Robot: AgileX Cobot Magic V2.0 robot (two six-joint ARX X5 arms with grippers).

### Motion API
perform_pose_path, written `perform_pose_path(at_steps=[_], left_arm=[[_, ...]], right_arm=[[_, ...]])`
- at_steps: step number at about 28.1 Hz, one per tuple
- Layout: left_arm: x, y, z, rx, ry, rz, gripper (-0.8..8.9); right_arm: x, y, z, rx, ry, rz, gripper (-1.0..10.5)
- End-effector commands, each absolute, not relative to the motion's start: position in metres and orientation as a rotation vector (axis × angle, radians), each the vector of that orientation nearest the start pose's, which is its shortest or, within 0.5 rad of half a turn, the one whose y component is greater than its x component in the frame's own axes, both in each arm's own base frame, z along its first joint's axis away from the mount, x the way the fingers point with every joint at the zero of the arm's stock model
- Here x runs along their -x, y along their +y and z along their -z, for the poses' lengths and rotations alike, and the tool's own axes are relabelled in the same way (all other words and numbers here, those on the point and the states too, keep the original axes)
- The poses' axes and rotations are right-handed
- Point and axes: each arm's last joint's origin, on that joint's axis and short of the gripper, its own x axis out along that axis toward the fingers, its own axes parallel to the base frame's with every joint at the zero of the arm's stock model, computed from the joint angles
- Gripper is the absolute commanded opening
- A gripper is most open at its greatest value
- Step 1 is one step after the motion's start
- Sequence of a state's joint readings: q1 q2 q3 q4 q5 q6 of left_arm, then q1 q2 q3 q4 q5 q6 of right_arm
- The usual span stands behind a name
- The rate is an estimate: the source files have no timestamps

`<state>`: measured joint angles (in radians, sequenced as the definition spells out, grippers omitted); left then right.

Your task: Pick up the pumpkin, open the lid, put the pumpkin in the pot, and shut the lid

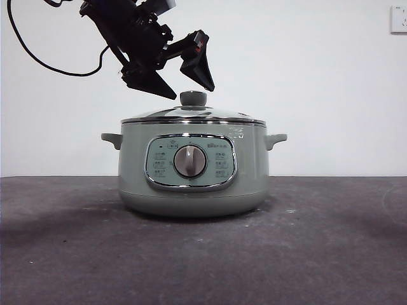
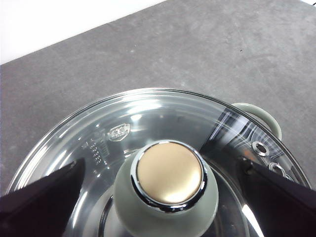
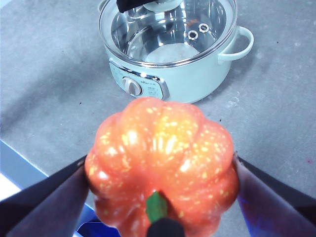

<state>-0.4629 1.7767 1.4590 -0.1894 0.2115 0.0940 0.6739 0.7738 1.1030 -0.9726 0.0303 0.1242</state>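
My left gripper grabs the glass lid by its green knob (image 1: 193, 98) (image 2: 170, 177) next, to open the pot.
The pale green pot (image 1: 133, 171) stands mid-table with its glass lid (image 1: 191, 115) on. My left gripper (image 1: 191, 91) hangs open just above the lid's green knob (image 1: 193, 98), one jaw to each side. In the left wrist view the knob (image 2: 170, 177) lies between the spread jaws of that gripper (image 2: 158, 167), which do not touch it. My right gripper (image 3: 160, 170) is shut on the speckled orange pumpkin (image 3: 163, 153), held high in front of the pot (image 3: 197, 84); its green stem (image 3: 156, 206) faces the camera. The right gripper is out of the front view.
Dark grey table top (image 1: 331, 254) spreads around the pot. The side handles (image 1: 276, 138) stick out at both sides. A black cable (image 1: 38, 60) hangs at the upper left. A wall socket (image 1: 399, 18) sits at the top right.
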Motion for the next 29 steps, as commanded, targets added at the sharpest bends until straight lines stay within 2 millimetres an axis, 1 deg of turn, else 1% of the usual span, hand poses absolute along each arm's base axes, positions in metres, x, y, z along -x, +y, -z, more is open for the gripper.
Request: perform_pose_path(at_steps=[1,2,6,8,9,11,13,21,27,29], left_arm=[[-0.365,-0.193,-0.29,-0.178,0.483,0.691,7.72],[-0.366,-0.193,-0.288,-0.18,0.485,0.69,7.45],[-0.366,-0.194,-0.287,-0.165,0.498,0.696,7.45],[-0.366,-0.197,-0.282,-0.169,0.517,0.702,7.44],[-0.366,-0.197,-0.28,-0.17,0.53,0.701,7.02],[-0.365,-0.198,-0.279,-0.172,0.539,0.704,5.31],[-0.365,-0.2,-0.28,-0.164,0.535,0.709,3.91],[-0.364,-0.2,-0.28,-0.145,0.543,0.702,-0.1],[-0.364,-0.199,-0.284,-0.144,0.523,0.701,-0.12],[-0.362,-0.198,-0.291,-0.14,0.497,0.7,-0.12]], right_arm=[[-0.095,0.075,-0.366,0.098,0.646,-0.575,-0.1],[-0.095,0.075,-0.366,0.098,0.647,-0.575,-0.1],[-0.095,0.075,-0.366,0.099,0.646,-0.576,-0.1],[-0.095,0.075,-0.366,0.099,0.647,-0.576,-0.1],[-0.095,0.075,-0.366,0.099,0.646,-0.576,-0.1],[-0.095,0.075,-0.366,0.098,0.646,-0.576,-0.1],[-0.095,0.075,-0.366,0.099,0.646,-0.576,-0.1],[-0.095,0.074,-0.366,0.1,0.65,-0.574,-0.1],[-0.095,0.074,-0.365,0.102,0.653,-0.574,-0.1],[-0.095,0.074,-0.365,0.102,0.653,-0.574,-0.1]])
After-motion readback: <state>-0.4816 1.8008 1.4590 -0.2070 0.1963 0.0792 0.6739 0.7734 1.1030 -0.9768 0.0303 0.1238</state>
